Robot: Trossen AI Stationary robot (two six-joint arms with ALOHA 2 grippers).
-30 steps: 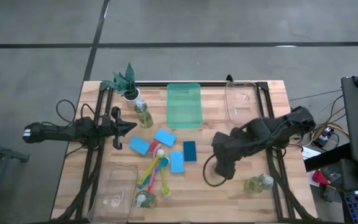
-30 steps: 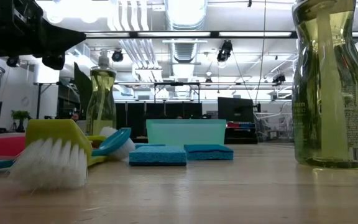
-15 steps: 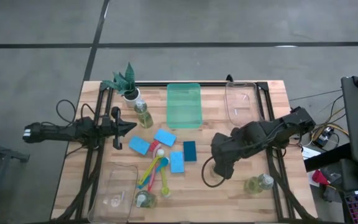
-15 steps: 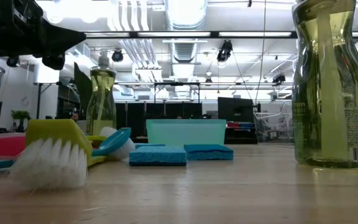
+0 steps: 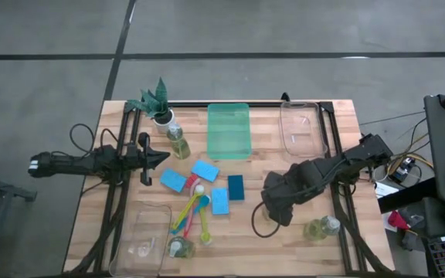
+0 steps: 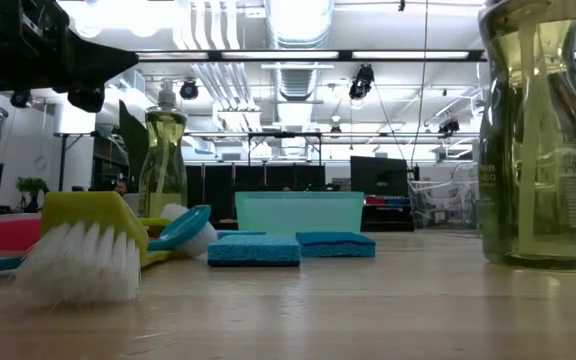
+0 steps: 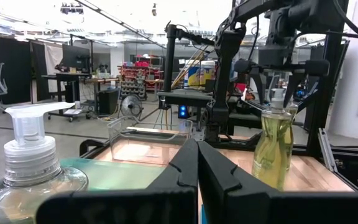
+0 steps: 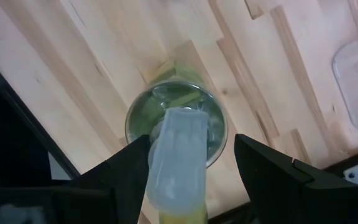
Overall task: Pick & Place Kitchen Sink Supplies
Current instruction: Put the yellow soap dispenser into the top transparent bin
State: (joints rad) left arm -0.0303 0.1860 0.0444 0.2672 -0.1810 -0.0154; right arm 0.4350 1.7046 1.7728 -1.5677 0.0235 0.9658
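The right gripper is ready to close on the pump top (image 8: 178,155) of the bottle, because its fingers reach down beside the pump top in the right wrist view.
A clear soap bottle (image 8: 176,124) of yellowish liquid stands upright on the wood at the table's right front. My right gripper (image 8: 188,152) hangs over it, pointing down and open, a finger on either side of its pump top (image 8: 178,155); I cannot tell if they touch. In the high view this gripper (image 5: 273,214) hides the bottle. My left gripper (image 5: 164,157) waits shut and level at the table's left. Blue sponges (image 5: 205,171) and coloured brushes (image 5: 191,214) lie at the table's middle. Another bottle (image 5: 323,228) stands nearer the right front corner.
A green tray (image 5: 229,131) and a clear tray (image 5: 300,127) lie at the far side. A potted plant (image 5: 154,100) and a bottle (image 5: 178,141) stand far left. A clear tray (image 5: 141,239) at the near left has a bottle (image 5: 180,248) beside it.
My right gripper has come down toward the soap bottle below it, staying open. In the low view the large bottle at the right stands slightly farther right than before.
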